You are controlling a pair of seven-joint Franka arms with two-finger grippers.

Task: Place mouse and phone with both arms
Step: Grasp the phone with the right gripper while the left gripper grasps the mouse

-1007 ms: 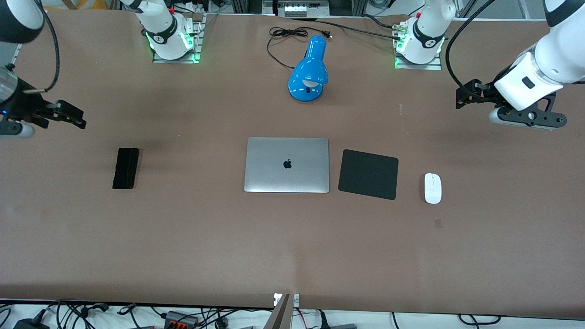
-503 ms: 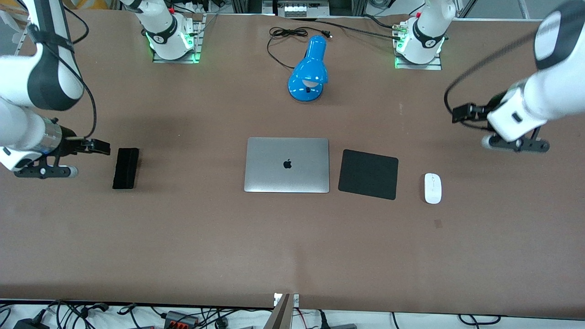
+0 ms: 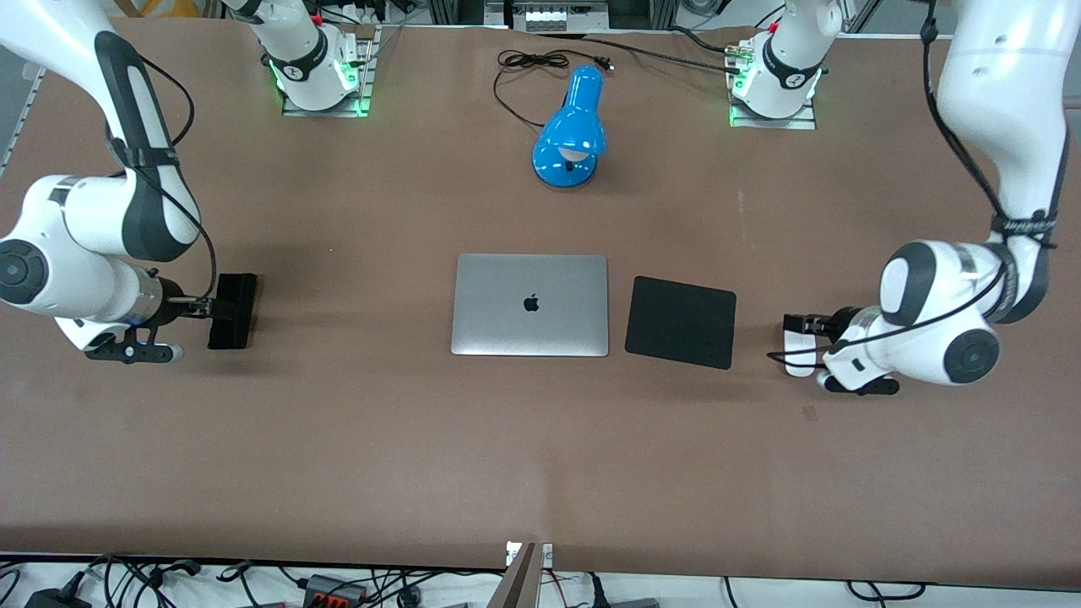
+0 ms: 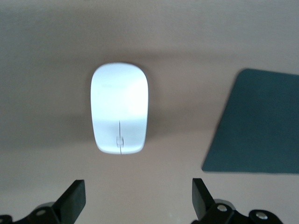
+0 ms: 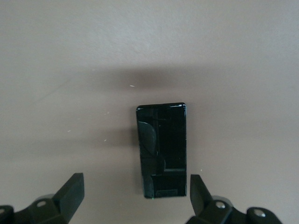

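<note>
My left gripper grabs the white mouse by its long sides next, to place the mouse on the black mouse pad point(image 3: 681, 323).
The white mouse point(image 3: 797, 355) lies on the table beside the black mouse pad point(image 3: 681, 322), toward the left arm's end. It also shows in the left wrist view point(image 4: 119, 108). My left gripper point(image 3: 799, 324) is open and low over it, and it shows open in its own wrist view point(image 4: 138, 205). The black phone point(image 3: 232, 311) lies toward the right arm's end and shows in the right wrist view point(image 5: 161, 149). My right gripper point(image 3: 208, 308) is open at the phone's edge, open in its wrist view point(image 5: 136, 200).
A closed silver laptop point(image 3: 530, 305) lies mid-table beside the mouse pad. A blue desk lamp point(image 3: 572, 131) with a black cord lies farther from the front camera, between the arm bases.
Both arms have come down from high at the table's ends. The left gripper has dropped to the mouse, the right gripper to the phone. Mouse and phone have not moved.
</note>
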